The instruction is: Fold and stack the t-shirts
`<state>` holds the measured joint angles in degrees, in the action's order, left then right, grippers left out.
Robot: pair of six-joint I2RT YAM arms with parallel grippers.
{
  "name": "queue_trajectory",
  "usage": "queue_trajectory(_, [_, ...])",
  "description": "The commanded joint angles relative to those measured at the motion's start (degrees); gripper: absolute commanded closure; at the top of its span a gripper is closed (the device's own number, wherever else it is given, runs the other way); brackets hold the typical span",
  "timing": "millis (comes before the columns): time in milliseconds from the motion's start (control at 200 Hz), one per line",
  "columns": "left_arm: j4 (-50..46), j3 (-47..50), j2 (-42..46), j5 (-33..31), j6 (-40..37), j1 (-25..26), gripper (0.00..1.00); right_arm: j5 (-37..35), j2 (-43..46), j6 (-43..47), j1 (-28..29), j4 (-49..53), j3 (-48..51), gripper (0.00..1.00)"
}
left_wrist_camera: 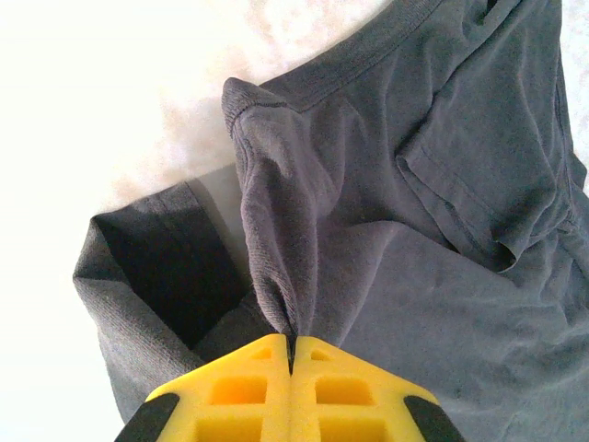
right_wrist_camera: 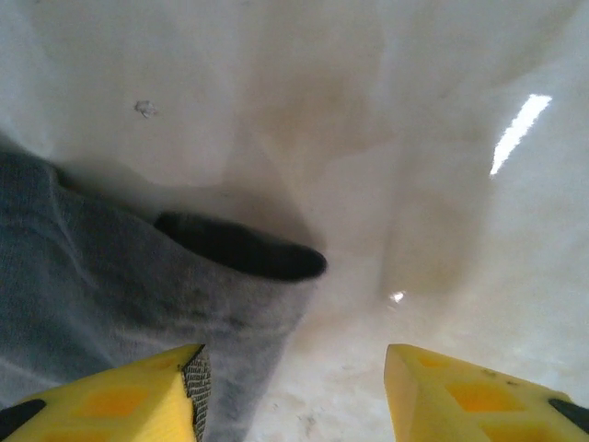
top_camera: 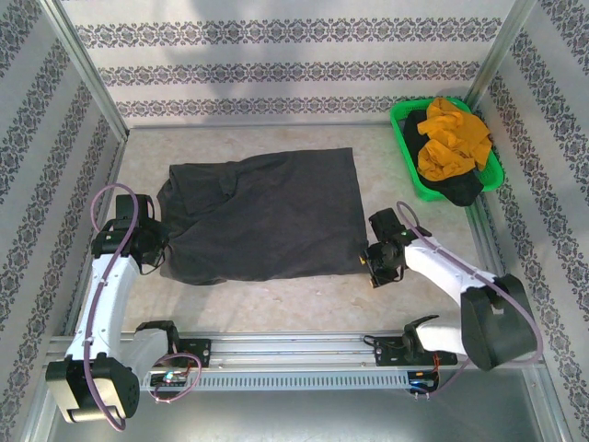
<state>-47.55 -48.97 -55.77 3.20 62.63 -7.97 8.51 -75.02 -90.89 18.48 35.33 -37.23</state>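
My right gripper grabs the grey t-shirt's near corner [top_camera: 364, 270] [right_wrist_camera: 301, 278] next, opposite my left gripper's hold, to spread the t-shirt out for folding.
A dark charcoal-grey t-shirt [top_camera: 262, 216] lies spread on the table's middle. My left gripper [top_camera: 150, 247] is at its left edge, shut on a pinched fold of the grey cloth [left_wrist_camera: 276, 267], which rises from between the yellow fingers [left_wrist_camera: 239, 391]. My right gripper [top_camera: 379, 267] stands open at the shirt's near right corner; that corner [right_wrist_camera: 184, 285] lies just ahead of the gap [right_wrist_camera: 138, 391], with cloth reaching in between the fingers. A mustard-orange t-shirt [top_camera: 451, 136] lies crumpled on a blackish one [top_camera: 457, 189] in the green basket.
The bright green basket [top_camera: 402, 129] sits at the far right corner against the patterned wall. Metal frame posts and a rail [top_camera: 276, 345] border the table. Bare table lies before and behind the spread shirt.
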Motion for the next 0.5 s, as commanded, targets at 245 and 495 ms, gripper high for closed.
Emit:
queue_trajectory(245, [0.1,-1.4,1.2,0.5,-0.8,-0.6,1.00,3.9,-12.1,2.2,-0.3,-5.2,-5.2,0.63])
queue_trajectory(495, [10.9,-1.9,0.2,5.0,-0.5,-0.6,1.00,-2.4,-11.7,11.1,-3.9,-8.6,-16.0,1.00])
